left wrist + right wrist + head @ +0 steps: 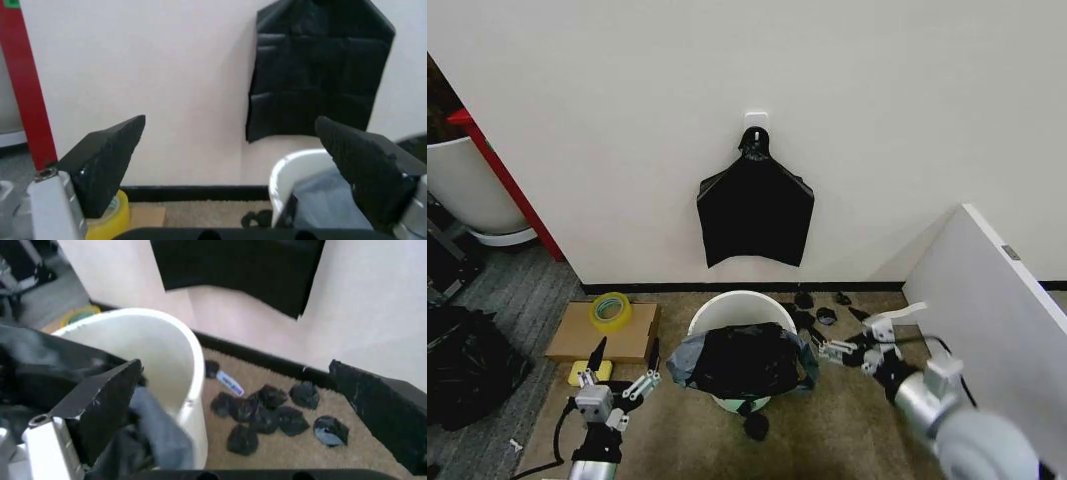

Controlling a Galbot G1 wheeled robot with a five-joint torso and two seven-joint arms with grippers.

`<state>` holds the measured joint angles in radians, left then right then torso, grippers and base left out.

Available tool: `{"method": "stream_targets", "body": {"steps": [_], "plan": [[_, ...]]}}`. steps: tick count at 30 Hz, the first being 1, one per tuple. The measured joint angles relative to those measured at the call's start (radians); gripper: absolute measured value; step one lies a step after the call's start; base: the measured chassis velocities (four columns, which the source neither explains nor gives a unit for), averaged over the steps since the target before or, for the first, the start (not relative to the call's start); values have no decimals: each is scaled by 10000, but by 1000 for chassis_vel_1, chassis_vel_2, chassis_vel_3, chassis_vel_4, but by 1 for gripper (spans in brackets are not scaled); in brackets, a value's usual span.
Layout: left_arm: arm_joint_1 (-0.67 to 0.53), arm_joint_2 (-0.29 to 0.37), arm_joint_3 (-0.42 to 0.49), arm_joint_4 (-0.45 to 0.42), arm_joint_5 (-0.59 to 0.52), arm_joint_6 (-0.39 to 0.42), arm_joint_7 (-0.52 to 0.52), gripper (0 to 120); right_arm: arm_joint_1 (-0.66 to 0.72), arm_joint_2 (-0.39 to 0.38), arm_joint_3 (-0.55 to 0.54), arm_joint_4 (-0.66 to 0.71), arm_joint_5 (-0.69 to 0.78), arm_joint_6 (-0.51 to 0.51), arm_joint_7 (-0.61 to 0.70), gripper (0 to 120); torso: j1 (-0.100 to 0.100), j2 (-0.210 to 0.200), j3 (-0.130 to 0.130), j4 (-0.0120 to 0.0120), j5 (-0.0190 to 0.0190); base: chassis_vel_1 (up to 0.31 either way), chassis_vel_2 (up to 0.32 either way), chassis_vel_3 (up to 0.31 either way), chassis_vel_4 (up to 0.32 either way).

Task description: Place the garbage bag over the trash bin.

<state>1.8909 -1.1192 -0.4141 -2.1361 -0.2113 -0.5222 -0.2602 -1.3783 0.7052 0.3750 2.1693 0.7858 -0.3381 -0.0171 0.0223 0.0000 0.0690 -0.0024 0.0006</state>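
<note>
My left gripper will take hold of the garbage bag [742, 362] next by its loose edge [683, 361], which sticks out toward the tape roll, because the bag hangs slack over the bin.
The cream-white trash bin [739, 301] stands on the carpet by the wall. The glossy black garbage bag [742, 362] lies crumpled over its near half, with the far rim bare. My left gripper [625, 358] hovers open to the left of the bin, empty; its wrist view shows the bin rim [293, 165] and stretched bag film [327, 200] by one finger. My right gripper [837, 330] is open at the bin's right side. In its wrist view one finger [100, 405] is in front of the bag [40, 365] draped over the bin, the other is out over the carpet.
A flat black bag [755, 205] hangs on the wall above the bin. Several crumpled black scraps [822, 305] lie right of the bin. A yellow tape roll [610, 312] sits on cardboard [577, 335]. A white panel [987, 300] stands right; a black sack [462, 365] lies left.
</note>
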Motion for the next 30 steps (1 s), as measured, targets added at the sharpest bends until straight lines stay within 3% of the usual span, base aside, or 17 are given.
{"method": "stream_targets", "body": {"steps": [3,6,13,18,23,30], "plan": [[117,-158,6,38,163,-43,54,100,1224,-347,-604,-684,789,-382,-385,100,0,-1,0,-4,0,0,0,0,0],[334,-447,-12,46,407,-127,93,100,3655,-576,-2192,-1799,1676,-994,-1184,100,0,-1,1,2,-1,0,0,0,0],[813,-877,-207,-104,1017,-377,140,100,6976,75,-5233,-3488,1429,-1669,-2213,100,0,-1,1,3,-2,0,0,0,0],[1196,-1038,-375,-240,1092,-448,148,100,8239,956,-6669,-4864,607,-1729,-2556,100,1,-1,1,0,-4,0,0,0,0],[1308,-1162,-378,-208,1098,-503,141,100,8933,1272,-7632,-5718,-121,-1698,-3022,100,0,-1,0,-6,-6,0,0,0,0],[1298,-1323,-193,-134,1085,-546,156,100,9794,1797,-8335,-6401,21,-1538,-3292,100,1,-1,0,0,-5,0,0,0,0]]}}
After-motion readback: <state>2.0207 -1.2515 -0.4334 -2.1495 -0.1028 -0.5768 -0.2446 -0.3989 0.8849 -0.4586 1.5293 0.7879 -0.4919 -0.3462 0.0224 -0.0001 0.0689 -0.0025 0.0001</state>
